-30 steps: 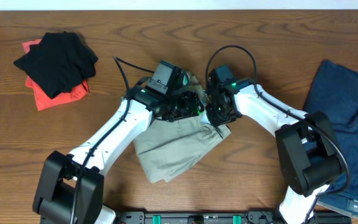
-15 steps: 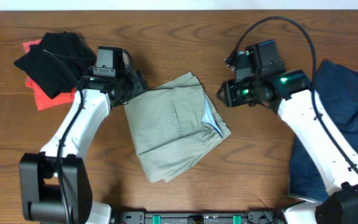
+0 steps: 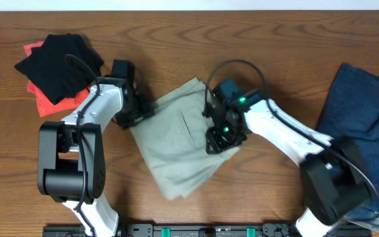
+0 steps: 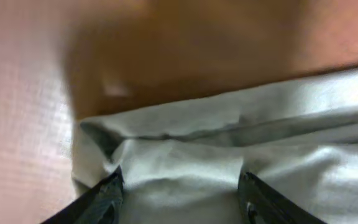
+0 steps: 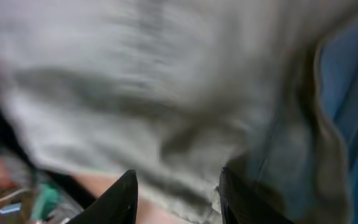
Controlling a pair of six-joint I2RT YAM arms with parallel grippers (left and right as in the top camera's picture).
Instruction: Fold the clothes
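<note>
My left gripper should next grab the folded khaki shorts [image 3: 176,141] by the edge nearest the black piece to stack them there.
The folded khaki shorts [image 3: 176,141] lie at the table's middle. My left gripper [image 3: 135,113] is at their left edge; in the left wrist view its open fingers [image 4: 179,199] straddle the khaki cloth [image 4: 229,162]. My right gripper [image 3: 219,135] is over their right edge; in the right wrist view its open fingers [image 5: 176,193] frame the blurred khaki cloth [image 5: 135,81]. A black piece [image 3: 61,62] lies on an orange-red piece [image 3: 48,102] at the far left. The navy denim [image 3: 364,131] lies at the right.
The wooden table [image 3: 288,39] runs to the far edge at the top. A black rail with green clips [image 3: 209,230] lines the near edge.
The left arm has moved away from the middle of the khaki shorts to their left edge; the right gripper is slightly nearer the front, above their right edge.
</note>
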